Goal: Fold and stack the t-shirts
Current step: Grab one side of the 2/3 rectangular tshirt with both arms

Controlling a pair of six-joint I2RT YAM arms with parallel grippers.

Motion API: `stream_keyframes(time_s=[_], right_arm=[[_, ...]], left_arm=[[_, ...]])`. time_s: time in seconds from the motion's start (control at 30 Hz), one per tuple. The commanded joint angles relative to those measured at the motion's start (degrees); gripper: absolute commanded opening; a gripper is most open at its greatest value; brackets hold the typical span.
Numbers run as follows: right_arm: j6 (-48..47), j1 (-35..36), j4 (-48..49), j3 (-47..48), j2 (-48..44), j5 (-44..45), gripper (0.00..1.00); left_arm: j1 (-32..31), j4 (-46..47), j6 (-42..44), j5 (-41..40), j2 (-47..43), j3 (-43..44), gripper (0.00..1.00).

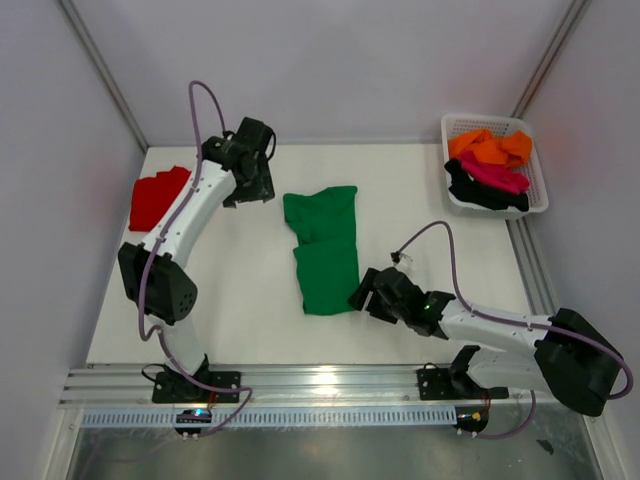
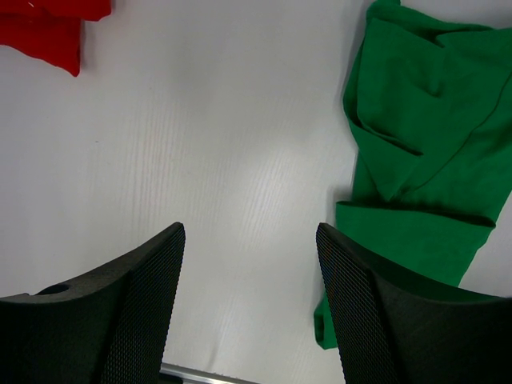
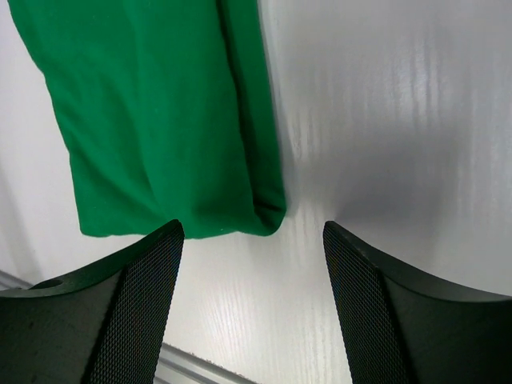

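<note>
My right gripper grabs the green t-shirt's near corner point(image 1: 353, 307) point(image 3: 267, 222) next, and leaves the other near corner for my left gripper to fold.
The bright green t-shirt point(image 1: 324, 250) lies partly folded in a long strip mid-table; it also shows in the left wrist view point(image 2: 424, 152) and the right wrist view point(image 3: 160, 120). The red t-shirt point(image 1: 156, 197) lies folded at the far left, its corner in the left wrist view point(image 2: 48, 28). My left gripper point(image 1: 250, 190) is open and empty, left of the green shirt's far end. My right gripper point(image 1: 365, 297) is open and empty, just right of the shirt's near corner. Orange point(image 1: 490, 147), magenta point(image 1: 495, 175) and black point(image 1: 482, 192) shirts lie in the basket.
A white mesh basket point(image 1: 540, 190) stands at the far right corner. A metal rail point(image 1: 320, 385) runs along the near table edge. Grey walls enclose the table on three sides.
</note>
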Motion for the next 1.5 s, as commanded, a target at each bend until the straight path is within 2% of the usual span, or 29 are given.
stream_keyframes(time_s=[0.0, 0.57, 0.93, 1.03, 1.07, 1.1, 1.2, 1.23, 1.33, 1.47], right_arm=[[-0.4, -0.1, -5.5, 3.8, -0.8, 8.6, 0.75], [0.1, -0.1, -3.2, 5.3, 4.4, 5.6, 0.75], [-1.9, -0.2, -0.2, 9.9, 12.0, 2.7, 0.74], [-2.4, -0.1, -0.2, 9.8, 12.1, 2.7, 0.71], [-2.5, -0.2, -0.2, 9.8, 12.1, 2.7, 0.68], [-2.6, -0.2, -0.5, 9.8, 12.3, 2.8, 0.57], [-3.0, -0.2, -0.9, 10.2, 13.2, 2.3, 0.30], [-3.0, -0.1, -1.0, 10.3, 13.4, 2.1, 0.18], [-3.5, -0.2, -0.3, 10.2, 14.1, 0.8, 0.10], [-4.1, -0.1, -0.3, 10.2, 14.1, 0.6, 0.07]], left_arm=[[0.4, -0.8, 0.6, -1.8, -1.1, 2.5, 0.70], [0.4, -0.7, 1.7, -3.6, -1.3, 2.7, 0.69], [0.4, -0.8, 2.2, -6.3, -3.3, 0.8, 0.70], [0.5, -0.7, 2.3, -6.5, -3.7, 0.9, 0.70], [0.6, -0.7, 2.3, -6.1, -3.7, 0.9, 0.70], [0.8, -0.7, 2.3, -6.0, -3.8, 1.0, 0.70], [1.2, -0.5, 2.0, -5.9, -3.7, 1.1, 0.70], [1.1, -0.6, 2.0, -5.9, -3.7, 1.1, 0.70], [1.2, -0.7, 1.8, -5.7, -3.3, 0.9, 0.70], [1.2, -0.5, 0.8, -4.5, -3.4, -1.6, 0.70]])
